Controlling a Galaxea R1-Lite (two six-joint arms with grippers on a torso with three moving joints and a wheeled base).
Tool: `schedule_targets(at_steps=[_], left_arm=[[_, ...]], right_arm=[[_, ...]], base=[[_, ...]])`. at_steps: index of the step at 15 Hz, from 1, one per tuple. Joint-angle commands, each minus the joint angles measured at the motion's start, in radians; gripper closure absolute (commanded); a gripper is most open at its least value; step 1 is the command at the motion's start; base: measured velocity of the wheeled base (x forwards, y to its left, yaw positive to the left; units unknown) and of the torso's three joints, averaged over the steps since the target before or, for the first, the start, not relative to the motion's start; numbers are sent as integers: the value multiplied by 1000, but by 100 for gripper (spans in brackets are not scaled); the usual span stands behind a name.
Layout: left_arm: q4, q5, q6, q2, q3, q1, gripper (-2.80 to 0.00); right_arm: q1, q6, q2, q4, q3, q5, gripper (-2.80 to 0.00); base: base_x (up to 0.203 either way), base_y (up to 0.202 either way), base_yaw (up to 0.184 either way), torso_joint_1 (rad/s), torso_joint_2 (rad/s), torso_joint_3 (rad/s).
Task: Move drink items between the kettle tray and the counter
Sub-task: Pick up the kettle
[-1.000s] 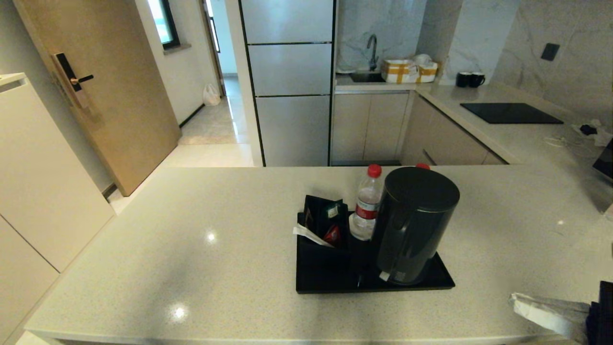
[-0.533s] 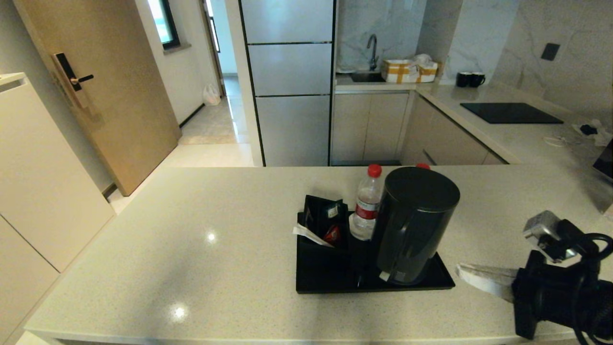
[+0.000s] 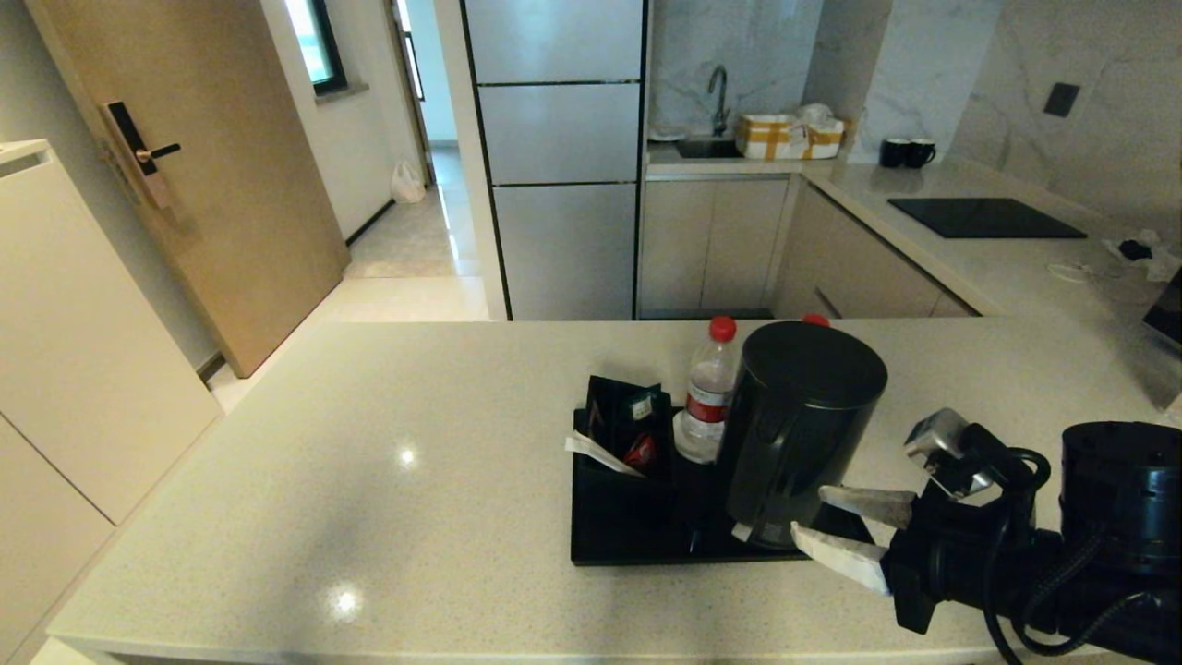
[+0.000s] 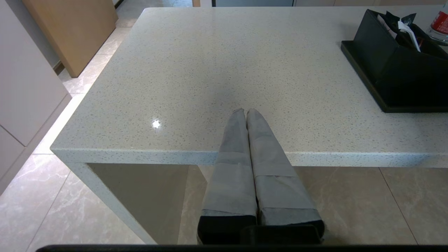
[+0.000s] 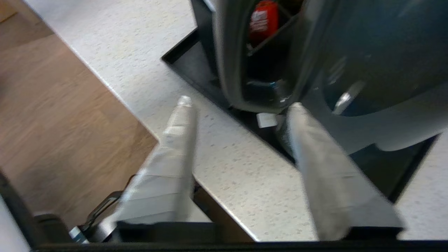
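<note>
My right gripper grabs the kettle by its loop handle (image 3: 769,454) next, to move the kettle off the black tray (image 3: 637,540) onto the counter.
The dark grey kettle (image 3: 799,429) stands at the right of the black tray (image 3: 637,540) on the beige counter (image 3: 369,443). A clear bottle (image 3: 709,392) with a red cap is upright just behind and left of it. My right gripper (image 3: 811,514) is open, low at the tray's near right corner, with its fingertips close to the kettle's base. In the right wrist view the kettle (image 5: 367,52) and its loop handle (image 5: 227,70) fill the space just beyond the right gripper (image 5: 239,103). My left gripper (image 4: 246,111) is shut and empty, parked at the counter's near edge.
A black sachet box (image 3: 623,420) sits at the tray's left end. A second red cap (image 3: 815,320) peeks from behind the kettle. On the far right side counter lie a black hob (image 3: 983,218) and two dark mugs (image 3: 905,152). The counter's near edge is just below my right gripper.
My right arm has swung in from the lower right toward the kettle, and its fingers now reach the tray's near right corner. The tray's items have not moved.
</note>
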Motion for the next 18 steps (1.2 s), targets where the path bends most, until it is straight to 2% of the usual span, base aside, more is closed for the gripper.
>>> schedule_targets(at_steps=[1,5,9,13,17,18], left_arm=[[0,1,0,1,2,0,0],[1,1,0,1,0,0,0],[0,1,0,1,0,0,0],[1,1,0,1,0,0,0],[0,1,0,1,0,0,0],[1,1,0,1,0,0,0]], right_arm=[[6,0,-2,-4,4,19,-280],[18,67,62,-62,-16,38,-280],[47,73,170,-245,-7,36,-280],[101,70,284,-364,5,31,-280],[109,84,322,-389,-35,22,-280],[109,113,328,-399,-56,-7,-280]], base=[[0,0,0,0,0,0],[0,0,0,0,0,0],[0,0,0,0,0,0],[0,0,0,0,0,0],[0,0,0,0,0,0],[0,0,0,0,0,0]])
